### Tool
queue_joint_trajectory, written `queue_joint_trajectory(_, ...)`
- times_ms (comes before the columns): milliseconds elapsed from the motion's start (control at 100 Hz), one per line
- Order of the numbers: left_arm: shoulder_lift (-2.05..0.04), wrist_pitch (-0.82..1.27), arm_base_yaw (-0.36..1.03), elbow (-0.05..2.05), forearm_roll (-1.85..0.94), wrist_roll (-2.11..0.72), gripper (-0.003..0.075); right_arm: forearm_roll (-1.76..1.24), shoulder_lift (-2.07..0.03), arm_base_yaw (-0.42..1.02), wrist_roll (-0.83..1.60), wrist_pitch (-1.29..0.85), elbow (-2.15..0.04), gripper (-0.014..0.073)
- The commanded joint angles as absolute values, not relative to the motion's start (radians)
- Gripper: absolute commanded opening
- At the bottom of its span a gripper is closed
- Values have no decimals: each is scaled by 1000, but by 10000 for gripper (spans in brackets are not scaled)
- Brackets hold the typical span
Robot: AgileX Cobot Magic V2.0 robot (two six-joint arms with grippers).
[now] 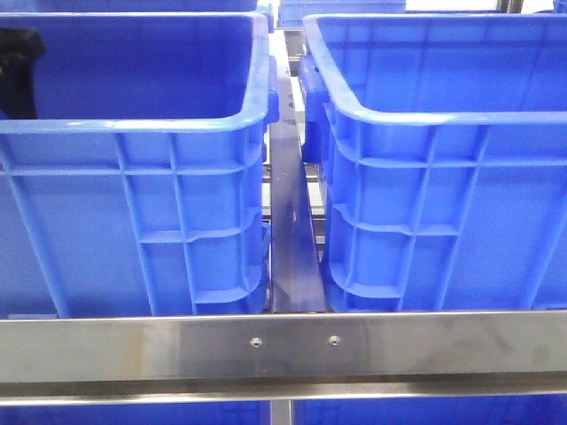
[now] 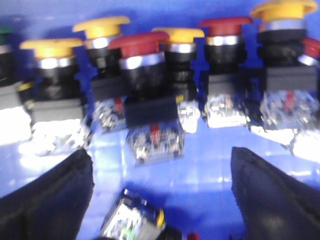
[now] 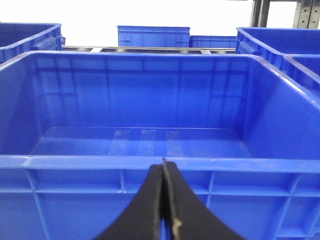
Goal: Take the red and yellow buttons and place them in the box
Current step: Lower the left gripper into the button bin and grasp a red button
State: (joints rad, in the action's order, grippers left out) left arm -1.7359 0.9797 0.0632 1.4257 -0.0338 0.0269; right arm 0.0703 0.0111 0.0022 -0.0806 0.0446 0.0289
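The red-capped button's clear base is still out of reach of my left gripper's fingers. My left gripper should move down about 4 cm first, then close on the button.
In the left wrist view, several push buttons stand in a row on a blue crate floor. They have red caps or yellow caps on black bodies with clear bases. One more button lies on its side between my fingers. My left gripper is open and empty, low over the floor just short of the row. My right gripper is shut and empty, facing the near wall of an empty blue box. The front view shows two blue crates, left and right; part of my left gripper shows there.
A dark part of my left arm shows inside the left crate. A steel rail crosses in front of both crates, with a narrow metal strip between them. More blue crates stand behind. A green cap sits at the row's end.
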Motion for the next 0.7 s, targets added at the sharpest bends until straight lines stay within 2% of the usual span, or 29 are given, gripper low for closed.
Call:
queue_joint_trajectory(0, -1729, 954, 70, 1471, -51, 25, 536, 79, 34, 2, -78, 118, 12, -60)
queue_joint_trajectory(390, -1819, 912, 70, 1496, -41, 25, 514, 79, 34, 2, -78, 118, 12, -60)
queue_joint_trajectory(500, -1819, 903, 70, 1496, -41, 25, 446, 79, 34, 2, -78, 118, 12, -60)
queue_joint_trajectory(690, -1819, 885, 70, 1496, -40, 25, 246, 79, 34, 2, -78, 118, 12, -60)
